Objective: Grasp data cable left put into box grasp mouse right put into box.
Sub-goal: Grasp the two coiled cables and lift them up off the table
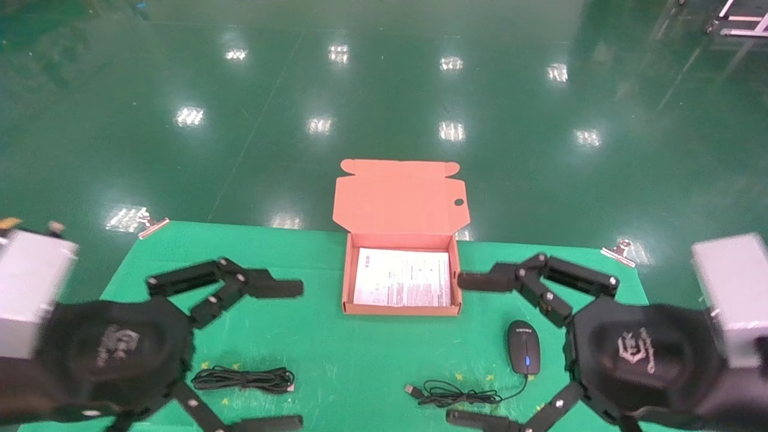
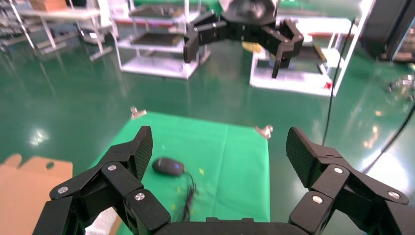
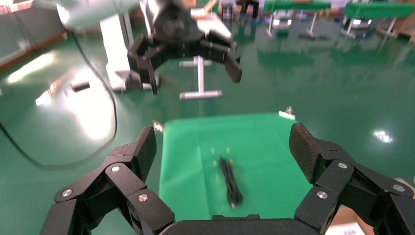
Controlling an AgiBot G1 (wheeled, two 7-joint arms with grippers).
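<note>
The cable's loops fan out slack at both ends. So the left gripper grabs the data cable by its tied middle (image 1: 245, 378) next.
The data cable (image 1: 243, 379), a tight black bundle, lies on the green table near its front left; it also shows in the right wrist view (image 3: 230, 181). The black mouse (image 1: 523, 347) with a blue-lit wheel sits front right, its thin cord (image 1: 456, 395) looped beside it. The open orange box (image 1: 401, 309) stands mid-table, lid (image 1: 401, 195) folded back. My left gripper (image 1: 300, 355) hovers open above the cable's side, holding nothing. Beside the mouse hangs my right gripper (image 1: 455, 349), open and holding nothing. The left wrist view shows the mouse (image 2: 168, 166) beyond its open gripper (image 2: 220, 142).
A printed white sheet (image 1: 402, 277) lies inside the box. Metal clips (image 1: 153, 227) (image 1: 618, 251) pin the green cloth at the far corners. Shiny green floor lies beyond the table's far edge. Small yellow marks dot the cloth near the cable and mouse.
</note>
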